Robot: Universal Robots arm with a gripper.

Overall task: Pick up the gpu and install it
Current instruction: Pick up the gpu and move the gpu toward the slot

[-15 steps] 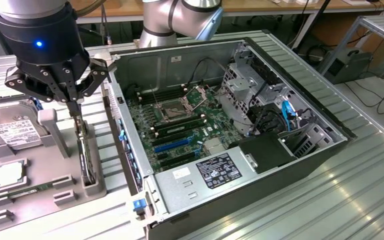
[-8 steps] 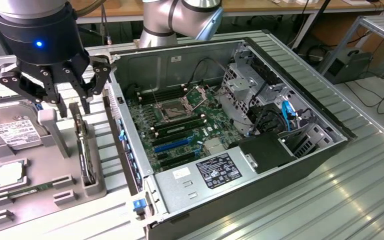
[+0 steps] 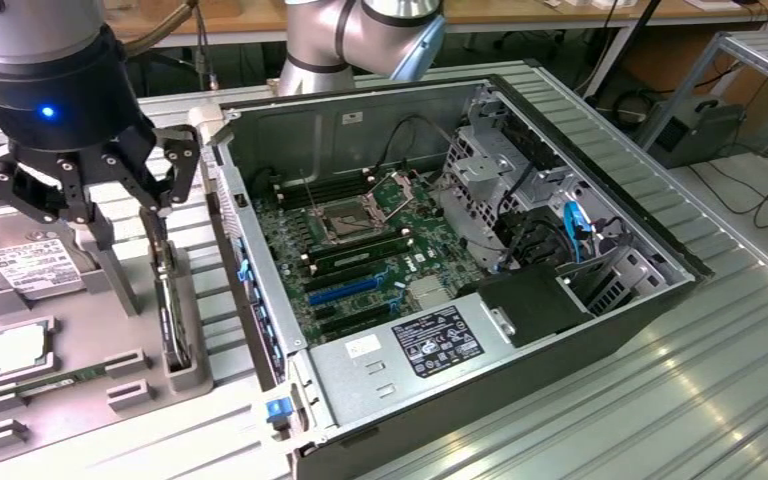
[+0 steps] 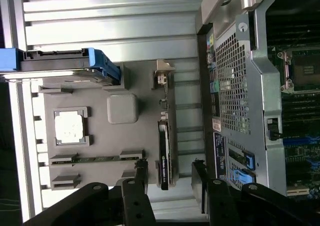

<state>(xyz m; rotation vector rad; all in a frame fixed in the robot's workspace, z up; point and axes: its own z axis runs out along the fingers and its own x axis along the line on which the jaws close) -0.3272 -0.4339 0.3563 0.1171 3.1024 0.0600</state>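
I next need to install the GPU, so I should grab it with my gripper by its upper edge [image 3: 163, 270], as the tray's slot [image 3: 191, 374] surrounds the GPU's lower side.
The gpu [image 3: 171, 305] stands on its edge in a slot of the grey parts tray [image 3: 84, 320], at the exterior view's left, beside the open computer case [image 3: 398, 350]. It is a thin dark card. My gripper [image 3: 127, 212] hangs just above its upper end, open, with nothing held. In the wrist view the gpu [image 4: 163, 153] lies between the two dark fingertips [image 4: 141, 170], and my gripper [image 4: 170, 173] straddles it without touching. The motherboard [image 3: 357, 250] lies exposed inside the case.
The tray [image 4: 100, 136] also holds a silver hard drive [image 3: 31, 268] in a blue carrier [image 4: 102, 64], a CPU [image 4: 70, 126], a green memory stick [image 4: 97, 159] and a grey post [image 3: 111, 270]. The case's rear wall [image 4: 235, 86] stands close beside the gpu.
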